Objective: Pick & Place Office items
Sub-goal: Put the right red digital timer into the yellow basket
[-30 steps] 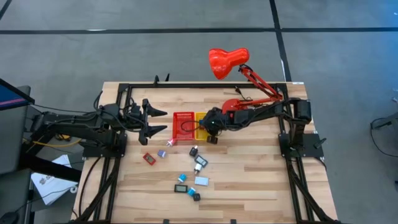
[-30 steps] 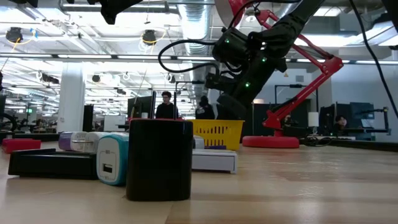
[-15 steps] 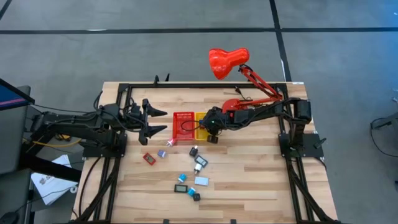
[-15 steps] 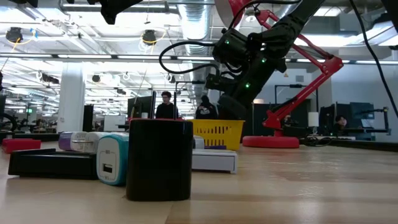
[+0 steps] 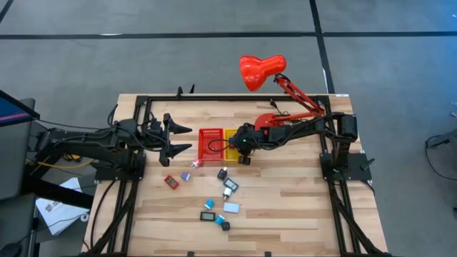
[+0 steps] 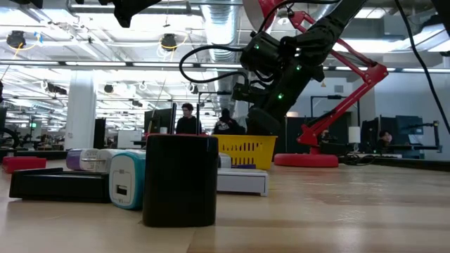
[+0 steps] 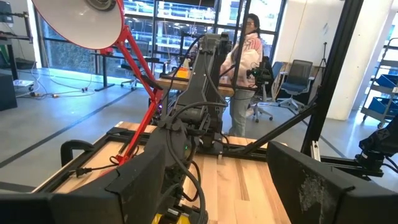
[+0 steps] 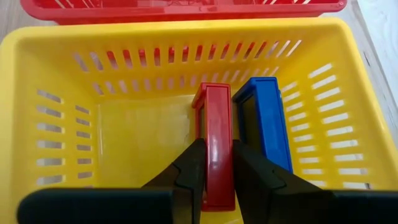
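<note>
I should open my right gripper and release the red piece now, because the red piece [image 8: 214, 124] stands inside the yellow bin [image 8: 124, 124] beside the blue piece in the right wrist view.
My right gripper [image 5: 241, 145] hangs over the yellow bin [image 5: 232, 135] and is shut on a flat red piece [image 8: 214, 124]. In the right wrist view a blue piece [image 8: 264, 118] stands on edge in the bin right beside the red one. Several small office items lie loose on the wood nearer the table's near edge, among them a red one [image 5: 171, 182], a white one [image 5: 228, 188] and a light blue one [image 5: 231, 208]. My left gripper [image 5: 184, 138] waits open to the left of the red bin [image 5: 210, 142], holding nothing. My right gripper pinches the red piece's near end [image 8: 214, 163] between its two fingers [image 8: 193, 168], one on each broad face. It comes from above, pointing down into the yellow bin [image 8: 124, 124], with the fingers lying along the piece. The piece stands on edge; whether its far end touches the bin floor cannot be told.
The red desk lamp [image 5: 261, 71] stands at the far right, its base [image 5: 265, 120] close behind my right arm. Black frame rails run along the table's left, right and far sides. In the low view a black piece [image 6: 181, 179] and a light blue charger [image 6: 126, 179] stand close up.
</note>
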